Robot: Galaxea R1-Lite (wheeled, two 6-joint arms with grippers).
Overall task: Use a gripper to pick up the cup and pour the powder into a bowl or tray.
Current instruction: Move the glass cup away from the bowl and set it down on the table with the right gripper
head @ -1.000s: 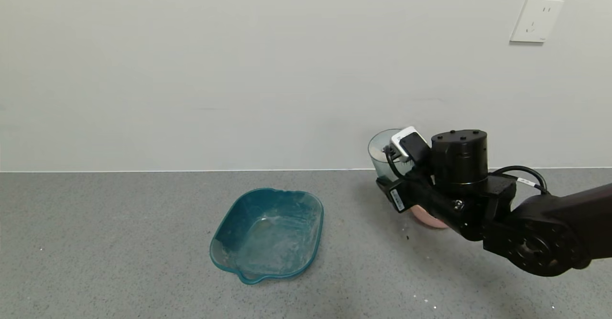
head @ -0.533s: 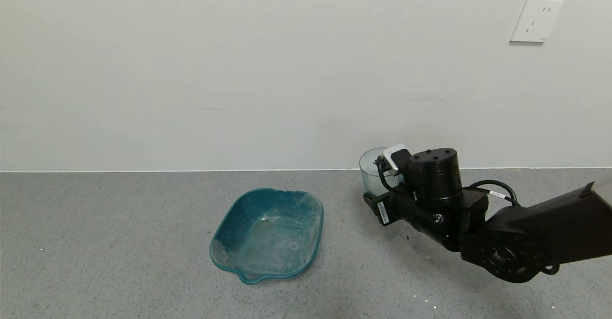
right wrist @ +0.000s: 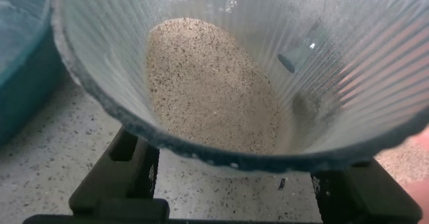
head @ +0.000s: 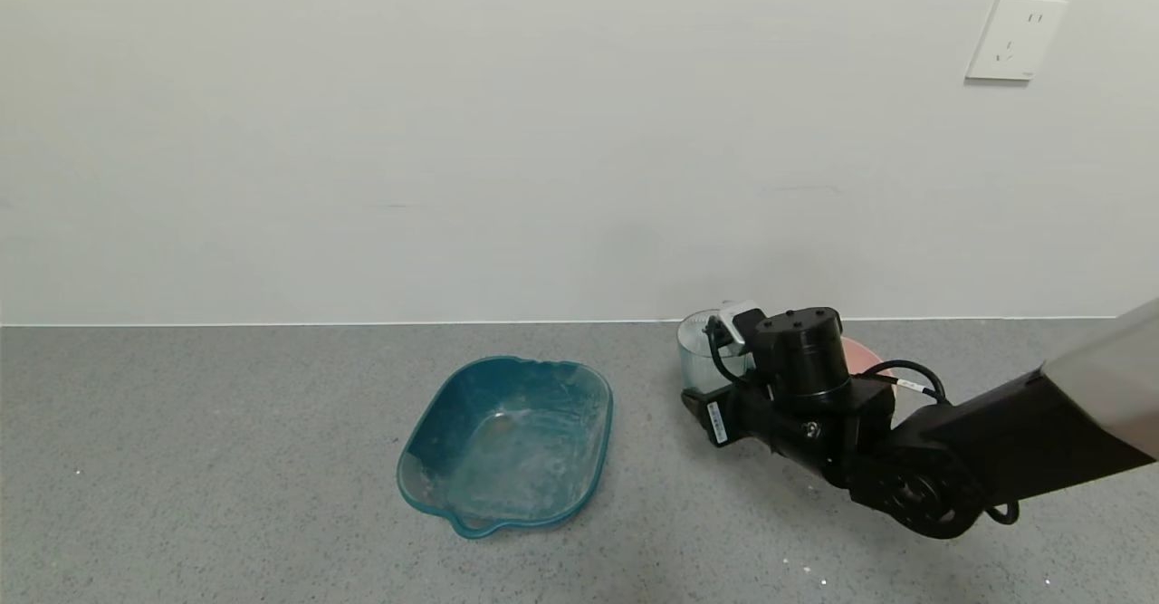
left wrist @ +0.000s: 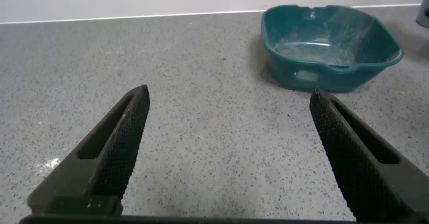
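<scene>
The robot's right gripper should keep holding the cup and lower it about 6 cm before letting go, because the cup's lower side (head: 695,374) is above the grey counter in the head view and the cup would drop if the gripper opened now.
My right gripper (head: 715,382) is shut on the cup (head: 699,357), a ribbed translucent blue-grey tumbler held upright a few centimetres above the grey counter, near the wall. In the right wrist view the black fingers (right wrist: 127,177) flank the cup (right wrist: 348,70), and the pale beige powder (right wrist: 208,83) lies heaped inside it. The pink bowl (head: 862,352) shows only as a sliver behind the gripper's black cylinder, to the right of the cup. My left gripper (left wrist: 228,137) is open and empty over bare counter, out of the head view.
A teal squarish tray (head: 507,441) with a wavy rim and whitish dust stands left of the cup; it also shows in the left wrist view (left wrist: 332,36). The wall runs close behind the cup. A wall socket (head: 1014,38) is at the upper right.
My right gripper has come down and a little to the left with the cup in it, from well above the counter to a few centimetres above it. The pink bowl now shows behind the arm.
</scene>
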